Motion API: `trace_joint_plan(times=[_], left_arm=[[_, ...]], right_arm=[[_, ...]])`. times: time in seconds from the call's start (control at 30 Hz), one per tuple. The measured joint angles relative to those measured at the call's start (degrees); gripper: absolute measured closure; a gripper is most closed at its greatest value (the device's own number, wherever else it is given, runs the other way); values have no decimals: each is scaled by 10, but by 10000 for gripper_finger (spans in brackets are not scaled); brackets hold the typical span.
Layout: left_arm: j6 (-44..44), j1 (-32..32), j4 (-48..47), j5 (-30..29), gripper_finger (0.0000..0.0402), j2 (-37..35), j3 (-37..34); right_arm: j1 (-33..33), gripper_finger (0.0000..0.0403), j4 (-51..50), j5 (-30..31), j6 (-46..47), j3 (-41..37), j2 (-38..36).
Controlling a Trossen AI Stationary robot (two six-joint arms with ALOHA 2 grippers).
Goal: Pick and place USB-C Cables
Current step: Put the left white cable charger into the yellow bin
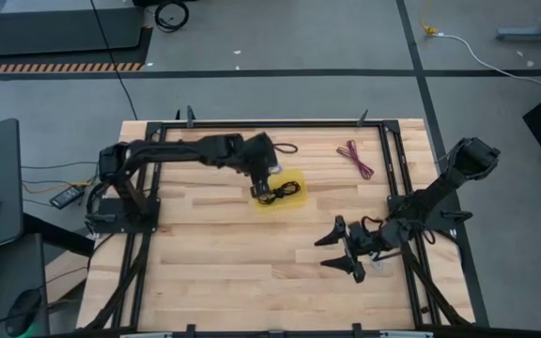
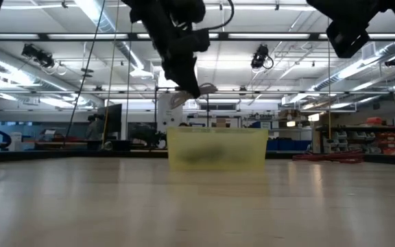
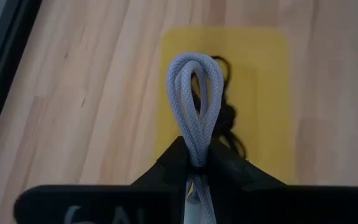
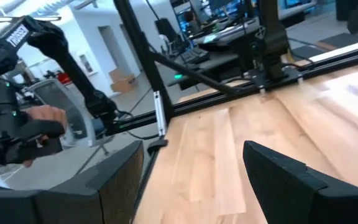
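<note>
My left gripper should stay closed on the grey-silver loop (image 1: 274,169) until it's lower, because it hangs high over the yellow tray (image 1: 294,201) and the loop would fall if I opened now.
My left gripper (image 1: 265,176) is shut on a grey-silver cable bundle (image 3: 194,102) above a yellow tray (image 1: 294,201) at mid-table. It also shows above the tray in the low view (image 2: 185,81). A black cable bundle (image 1: 280,191) lies in the tray and shows under the grey loop in the left wrist view (image 3: 230,118). A dark red cable bundle (image 1: 355,158) lies flat on the table toward the far right. My right gripper (image 1: 344,252) is open and empty near the table's right front, and shows the same in its own wrist view (image 4: 194,180). My left gripper pinches the grey-silver bundle between its two fingers, a little back from its looped end (image 3: 196,152). Several strands lie side by side in the pinch. The fingers point down from above. The loop sticks out past the fingertips, lifted clear above the tray.
A small dark loop of my left arm's own cable hangs in the air, showing just beyond the tray's far side in the high view. A black metal frame (image 1: 397,164) runs along the table's edges. Bare wood (image 1: 233,263) lies in front of the tray.
</note>
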Motion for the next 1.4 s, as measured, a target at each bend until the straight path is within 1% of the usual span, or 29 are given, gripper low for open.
trace_joint_plan(times=[0.23, 0.43, 0.67, 0.97, 1.07, 1.27, 1.4], left_arm=[[48, 10, 1, 9, 357, 47, 0], [51, 3, 26, 9, 357, 78, 0], [50, -6, 63, 6, 356, 89, 0], [38, -4, 45, 6, 352, 89, 0], [32, -5, 45, 6, 333, 89, 0], [13, -5, 47, -11, 268, 89, 0], [12, -5, 48, -11, 236, 89, 0]], right_arm=[[-31, 120, -2, 0, -22, 0, 0], [-57, 120, -5, -1, -22, 0, 0], [-64, 120, -11, -1, -20, 0, 0], [-64, 120, -13, -1, -19, 0, 0], [-64, 120, -13, -1, -19, 0, 0], [-63, 120, -13, -1, -19, 0, 0], [-63, 120, -13, -1, -19, 0, 0]])
